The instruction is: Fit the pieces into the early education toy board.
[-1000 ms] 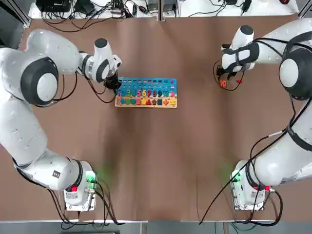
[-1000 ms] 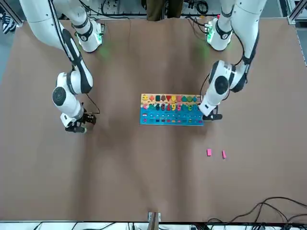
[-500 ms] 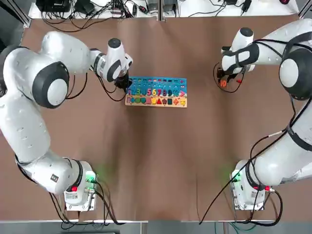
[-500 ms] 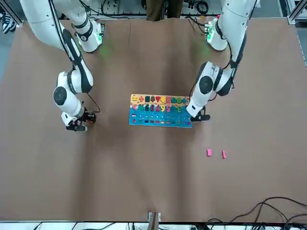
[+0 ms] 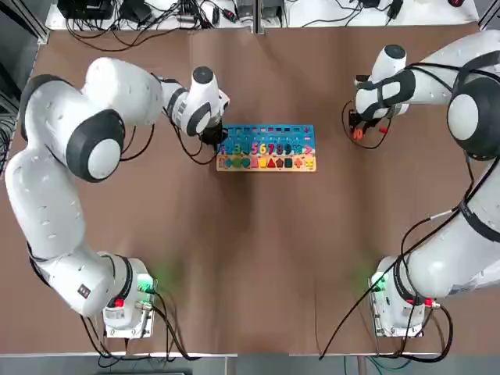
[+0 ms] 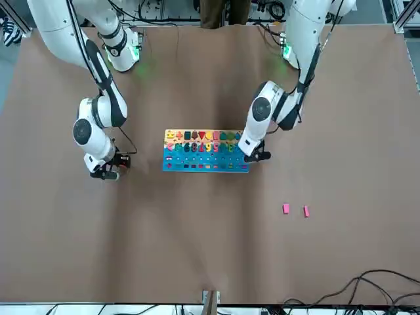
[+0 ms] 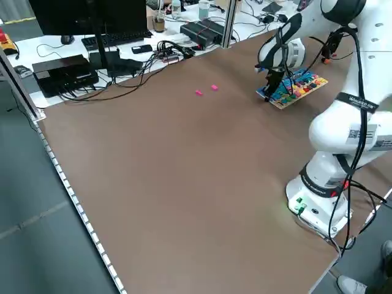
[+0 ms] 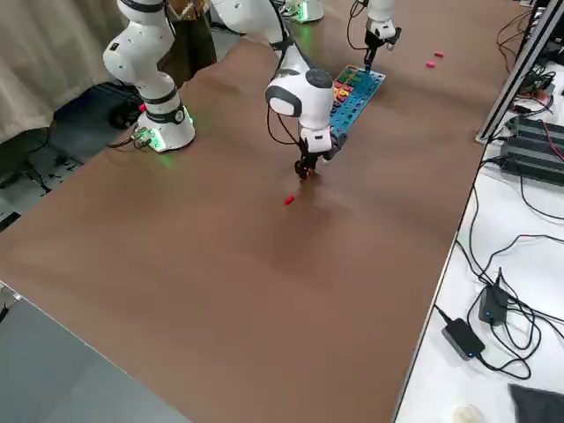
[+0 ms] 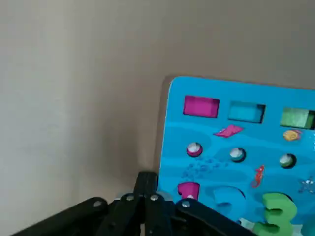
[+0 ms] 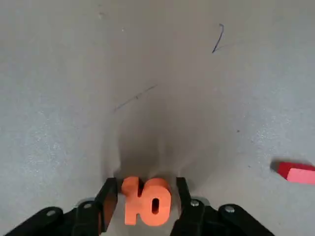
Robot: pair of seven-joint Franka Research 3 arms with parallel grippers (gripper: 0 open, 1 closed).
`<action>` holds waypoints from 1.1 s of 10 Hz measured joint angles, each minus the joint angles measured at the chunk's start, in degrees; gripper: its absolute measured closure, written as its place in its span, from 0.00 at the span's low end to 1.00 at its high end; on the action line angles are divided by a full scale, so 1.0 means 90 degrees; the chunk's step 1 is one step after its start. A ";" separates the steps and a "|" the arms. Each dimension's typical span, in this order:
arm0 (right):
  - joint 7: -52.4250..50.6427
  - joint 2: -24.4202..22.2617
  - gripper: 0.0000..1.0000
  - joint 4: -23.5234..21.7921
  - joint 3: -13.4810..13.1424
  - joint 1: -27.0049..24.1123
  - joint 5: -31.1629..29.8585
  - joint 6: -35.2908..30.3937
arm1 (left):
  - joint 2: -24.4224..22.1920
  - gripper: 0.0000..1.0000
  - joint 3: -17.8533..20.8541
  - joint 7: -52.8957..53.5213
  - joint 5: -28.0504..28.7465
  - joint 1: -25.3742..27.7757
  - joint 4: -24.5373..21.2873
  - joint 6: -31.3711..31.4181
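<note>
The right gripper needs to grab the orange 10 by the outer edges of its digits next, so it can fit the number into the toy board [image 6: 206, 158].
The early education toy board [image 5: 267, 147] lies flat at the table's far middle, blue with a wooden strip of shapes [image 6: 203, 136]. My left gripper [image 5: 217, 141] is shut and presses against the board's left end [image 9: 170, 123]. My right gripper [image 5: 358, 131] stands low over the table at the far right. It is open, with its fingers [image 10: 109, 199] close on either side of the orange "10" [image 10: 146, 201]. A small red piece [image 10: 297, 173] lies beside it. Two pink pieces [image 6: 286, 209] [image 6: 306, 210] rest beyond the board on the left arm's side.
Cables, a monitor and boxes [image 7: 64, 70] crowd the bench past the table's far edge. A wide stretch of brown tabletop [image 5: 258, 258] spreads between the board and the arm bases [image 5: 125, 308].
My shut left gripper has slid the board steadily toward the robot's right. The right gripper's fingers have narrowed around the orange "10".
</note>
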 joint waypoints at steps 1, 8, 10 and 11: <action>0.0000 0.0000 0.43 0.0000 -0.0001 -0.0003 0.0000 -0.0017 | 0.0068 0.99 -0.0001 -0.0163 0.0000 -0.0138 0.0113 0.0000; 0.0000 -0.0003 0.43 0.0000 -0.0002 -0.0010 0.0000 -0.0081 | 0.0546 0.99 -0.0058 -0.0648 -0.0010 -0.0673 0.1004 -0.0447; 0.0000 -0.0015 0.43 0.0000 -0.0003 -0.0011 0.0000 -0.0081 | 0.0619 0.99 -0.0104 -0.0528 -0.0039 -0.0636 0.1206 -0.0692; 0.0000 -0.0041 0.43 0.0000 -0.0003 -0.0011 0.0000 -0.0101 | 0.0609 0.99 -0.0139 -0.0319 -0.0092 -0.0545 0.1342 -0.0980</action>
